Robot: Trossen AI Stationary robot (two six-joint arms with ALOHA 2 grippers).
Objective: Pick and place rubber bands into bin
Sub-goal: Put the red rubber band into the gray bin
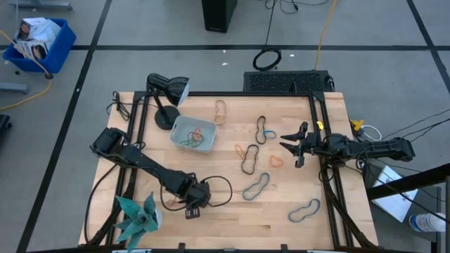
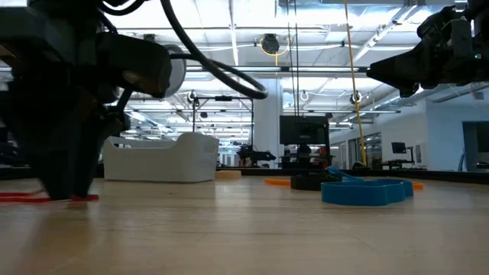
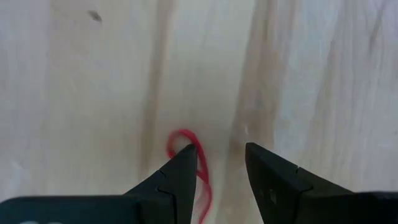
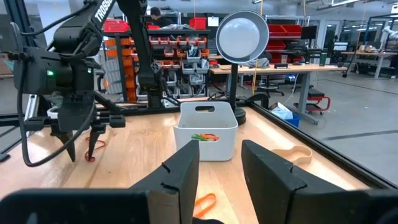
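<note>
The red rubber band needs to go into the bin. My left gripper will grab it by its looped end (image 3: 182,142) next.
My left gripper (image 1: 193,208) stands open near the table's front left, fingers pointing down at the wood. A thin red rubber band (image 3: 189,163) lies by one fingertip and runs back between the fingers; it also shows in the low view (image 2: 34,197), flat on the table. The bin (image 1: 176,130) sits left of centre with a few bands inside. Other bands lie loose on the table: tan (image 1: 221,111), black (image 1: 262,130), orange (image 1: 245,150), grey (image 1: 256,186), blue (image 1: 304,210). My right gripper (image 1: 295,146) waits open and empty above the table's right side. My left gripper comes at the red band from above, fingers pointing down and apart. One fingertip (image 3: 184,163) stands over the band's looped end (image 3: 180,135). I cannot tell whether it touches the band. The band lies flat on the table.
A black desk lamp (image 1: 167,95) stands just behind the bin. A teal spiky object (image 1: 137,218) sits at the front left corner. A black cable loop (image 1: 219,191) hangs by my left wrist. Black frame rails run along both sides of the table.
</note>
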